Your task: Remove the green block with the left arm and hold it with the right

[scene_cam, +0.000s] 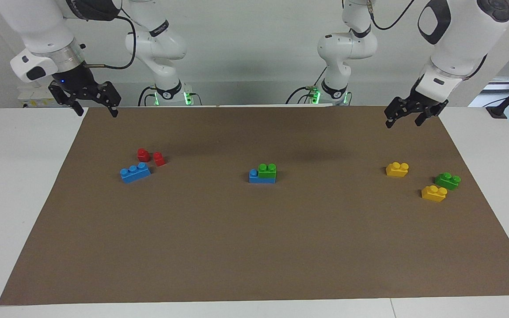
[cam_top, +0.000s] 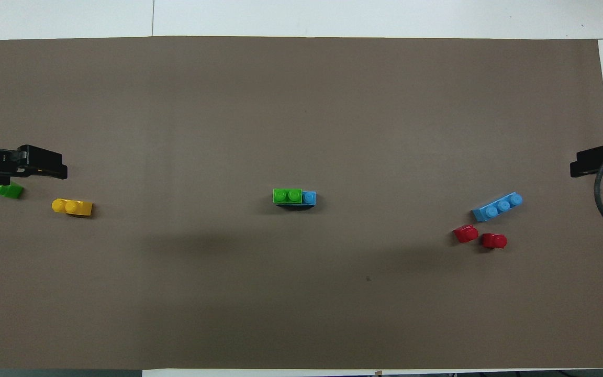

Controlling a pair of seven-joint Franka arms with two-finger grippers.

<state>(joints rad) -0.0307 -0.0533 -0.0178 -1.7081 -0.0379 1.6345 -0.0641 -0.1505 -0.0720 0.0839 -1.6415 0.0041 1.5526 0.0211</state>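
My right gripper grabs the blue brick by its bare-stud end (cam_top: 309,197) next, to keep the stack steady while the green block (cam_top: 287,195) comes off.
A green block (scene_cam: 267,170) (cam_top: 287,196) with two studs sits on one end of a blue brick (scene_cam: 256,178) (cam_top: 309,197) at the middle of the brown mat. A second green block (scene_cam: 447,180) (cam_top: 6,190) lies loose at the left arm's end. My left gripper (scene_cam: 403,123) (cam_top: 60,166) hangs open in the air over the middle of the mat's edge at its own end, holding nothing. My right gripper (scene_cam: 96,112) (cam_top: 579,165) hangs open over the mat's edge at the other end, also holding nothing. Both are well away from the stacked pair.
Two yellow bricks (scene_cam: 397,169) (scene_cam: 434,193) lie beside the loose green one; the overhead view shows only one yellow brick (cam_top: 73,207). A blue three-stud brick (scene_cam: 135,172) (cam_top: 497,207) and two red blocks (scene_cam: 143,154) (scene_cam: 159,159) lie at the right arm's end.
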